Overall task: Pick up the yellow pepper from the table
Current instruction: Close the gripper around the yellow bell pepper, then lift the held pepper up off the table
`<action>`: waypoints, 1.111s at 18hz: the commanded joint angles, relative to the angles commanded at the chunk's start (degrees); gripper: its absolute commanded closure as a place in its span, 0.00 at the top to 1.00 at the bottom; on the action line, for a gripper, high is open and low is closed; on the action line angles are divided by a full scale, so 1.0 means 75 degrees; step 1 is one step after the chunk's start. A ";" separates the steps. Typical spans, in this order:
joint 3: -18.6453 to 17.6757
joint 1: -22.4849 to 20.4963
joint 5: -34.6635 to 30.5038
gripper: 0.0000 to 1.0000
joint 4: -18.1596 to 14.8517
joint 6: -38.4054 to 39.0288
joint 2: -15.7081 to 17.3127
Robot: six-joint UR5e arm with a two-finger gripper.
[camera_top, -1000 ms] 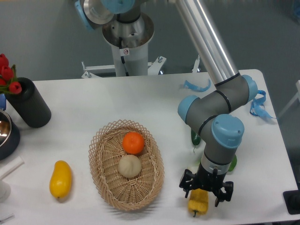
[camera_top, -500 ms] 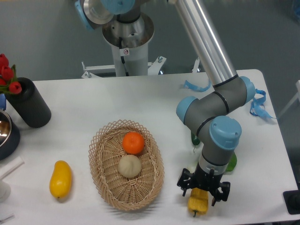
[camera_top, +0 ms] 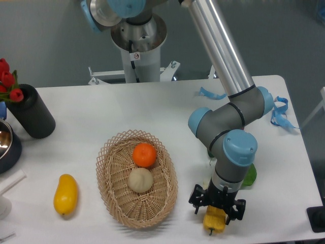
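Next, my gripper grabs the yellow pepper by its blunt end [camera_top: 216, 210] opposite the stem to pick the pepper up.
The yellow pepper [camera_top: 214, 219] lies on the white table [camera_top: 101, 112] near the front edge, right of the basket. It is small, blocky and yellow-orange. My gripper [camera_top: 217, 209] hangs straight down over it with its black fingers spread to either side of the pepper's top. The jaws stand open around the pepper and are not closed on it. The gripper body hides the pepper's upper part.
A wicker basket [camera_top: 119, 203] holds an orange [camera_top: 144, 154] and a pale round fruit [camera_top: 140, 180]. A smooth yellow mango-like fruit [camera_top: 66, 194] lies at the front left. A green item [camera_top: 250, 176] sits behind my wrist. A black cylinder [camera_top: 32, 114] with red tulips stands far left.
My gripper has shifted slightly left and lower over the yellow pepper. The pepper has not moved.
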State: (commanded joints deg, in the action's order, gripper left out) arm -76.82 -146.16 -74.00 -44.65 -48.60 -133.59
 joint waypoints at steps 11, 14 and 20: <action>0.0128 0.0000 -0.0176 0.35 0.0000 0.0000 0.0035; 0.0246 -0.0012 -0.0176 0.35 0.0000 -0.0314 0.0117; 0.0492 -0.0257 -0.0188 0.35 0.0023 -0.1415 0.0632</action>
State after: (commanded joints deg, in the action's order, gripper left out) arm -73.13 -148.09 -75.41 -44.47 -59.22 -128.86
